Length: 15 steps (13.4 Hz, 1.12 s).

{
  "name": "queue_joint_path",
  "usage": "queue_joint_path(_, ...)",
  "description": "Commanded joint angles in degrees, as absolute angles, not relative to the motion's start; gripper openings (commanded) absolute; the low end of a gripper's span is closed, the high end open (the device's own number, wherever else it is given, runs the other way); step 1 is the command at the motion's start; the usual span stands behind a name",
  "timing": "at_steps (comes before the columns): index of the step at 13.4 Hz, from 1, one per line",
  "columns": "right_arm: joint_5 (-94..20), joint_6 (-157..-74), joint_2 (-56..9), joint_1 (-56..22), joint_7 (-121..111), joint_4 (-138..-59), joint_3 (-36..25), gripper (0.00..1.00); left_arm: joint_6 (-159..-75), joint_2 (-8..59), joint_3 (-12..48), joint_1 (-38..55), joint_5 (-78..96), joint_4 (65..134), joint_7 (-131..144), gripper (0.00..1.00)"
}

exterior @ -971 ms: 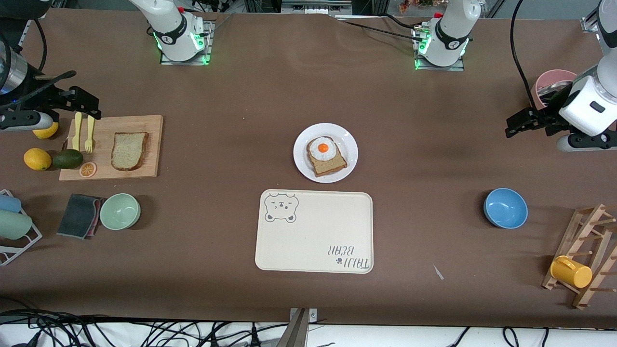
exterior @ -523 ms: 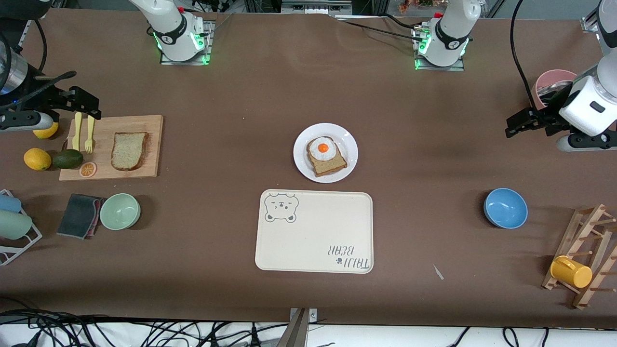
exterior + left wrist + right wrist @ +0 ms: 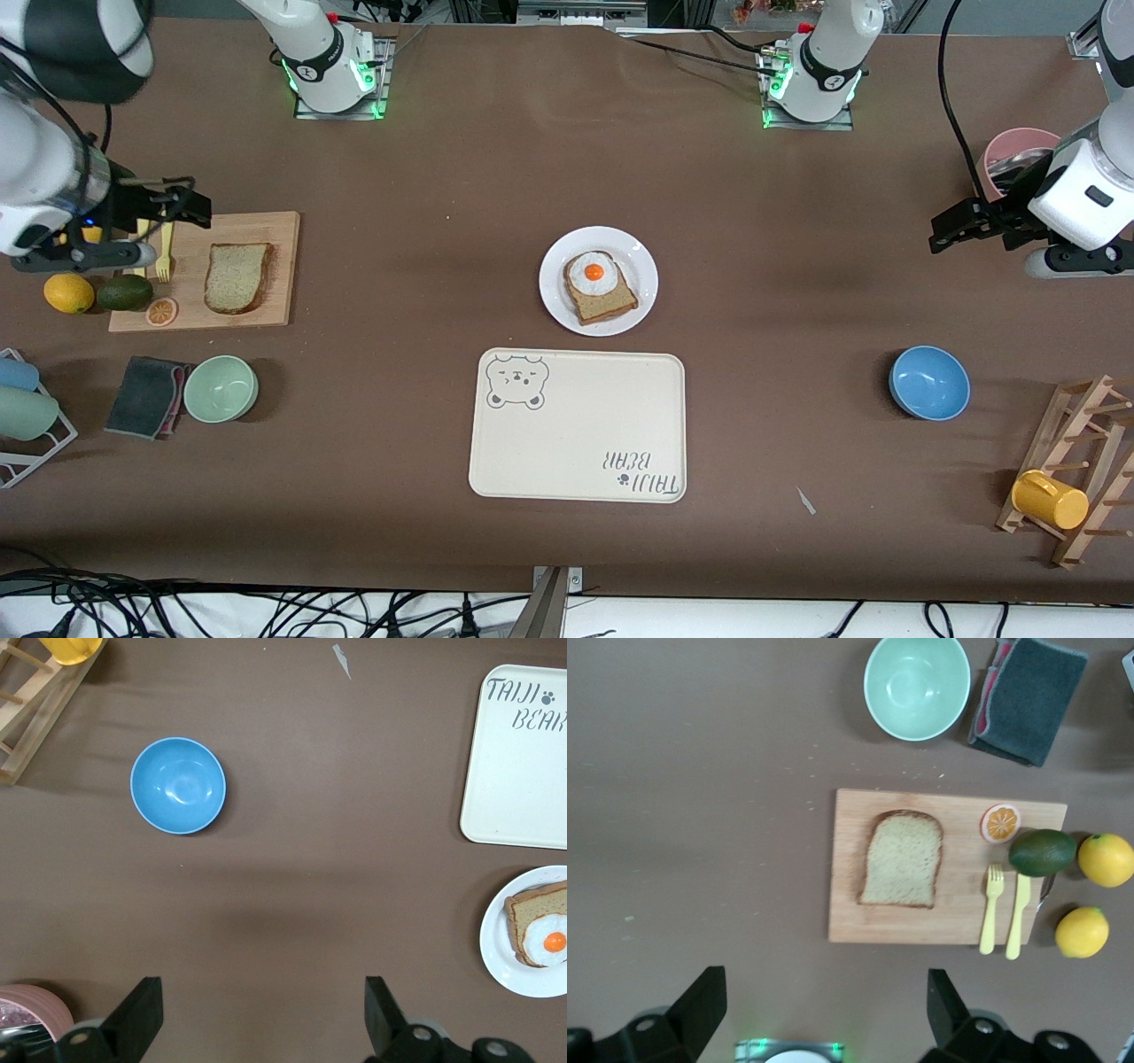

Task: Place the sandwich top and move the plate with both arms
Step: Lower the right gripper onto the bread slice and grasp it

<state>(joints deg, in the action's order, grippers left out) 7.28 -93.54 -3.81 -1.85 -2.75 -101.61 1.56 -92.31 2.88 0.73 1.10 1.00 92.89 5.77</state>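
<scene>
My right gripper picks up the bread slice by its crust edge (image 3: pixel 243 245) next, to top the egg sandwich on the white plate (image 3: pixel 556 292).
The sandwich top (image 3: pixel 237 277), a plain bread slice (image 3: pixel 902 859), lies on a wooden cutting board (image 3: pixel 279 230) at the right arm's end of the table. At mid-table sits the white plate (image 3: pixel 556 292), bearing a bread slice with a fried egg (image 3: pixel 595 282). My right gripper (image 3: pixel 197 206) hangs open and empty in the air by the board's edge that faces the robots' bases (image 3: pixel 824 1001). Open and empty too, my left gripper (image 3: pixel 941 232) waits above bare table at the left arm's end (image 3: pixel 261 1005). The plate's rim (image 3: pixel 498 943) shows in the left wrist view.
A cream bear-print tray (image 3: pixel 576 425) lies nearer the camera than the plate. A yellow fork (image 3: pixel 992 908), knife (image 3: pixel 1019 914), orange slice (image 3: pixel 1000 822), avocado (image 3: pixel 1042 851) and lemons (image 3: pixel 1106 859) sit by the bread. Also present: green bowl (image 3: pixel 221 388), grey cloth (image 3: pixel 146 396), blue bowl (image 3: pixel 928 382), pink bowl (image 3: pixel 1019 146), wooden rack (image 3: pixel 1076 470).
The right arm has swung in, carrying its gripper a little toward the cutting board. The left arm and all the objects have stayed put.
</scene>
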Motion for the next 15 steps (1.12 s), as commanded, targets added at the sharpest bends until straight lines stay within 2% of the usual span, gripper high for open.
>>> queue_joint_path(1,11.2,-102.7,-2.7,-3.1,1.7,-111.5,1.8,1.00,-91.2,4.0,0.7,1.4,-0.9,90.7,6.2,1.00)
queue_joint_path(4,20.4,-116.9,-3.1,-3.4,7.3,-122.6,1.8,1.00,-91.1,4.0,0.9,1.4,-0.8,90.7,6.2,1.00)
queue_joint_path(7,26.9,-126.4,-4.5,-3.6,18.8,-130.3,1.8,1.00,-91.1,4.2,0.7,1.8,-0.9,90.0,6.2,1.00)
queue_joint_path(9,33.4,-128.4,-10.1,-3.6,24.6,-130.5,1.8,0.99,-91.1,4.0,1.1,1.7,-0.9,90.1,6.0,1.00)
queue_joint_path(12,35.2,-134.4,-14.7,-3.1,26.6,-130.7,0.9,0.98,-91.0,3.9,1.7,2.0,-0.9,89.8,6.2,1.00)
queue_joint_path(15,35.7,-135.6,-17.4,-3.0,27.9,-130.8,-0.1,0.86,-91.0,3.9,1.4,2.0,-0.7,89.7,6.2,1.00)
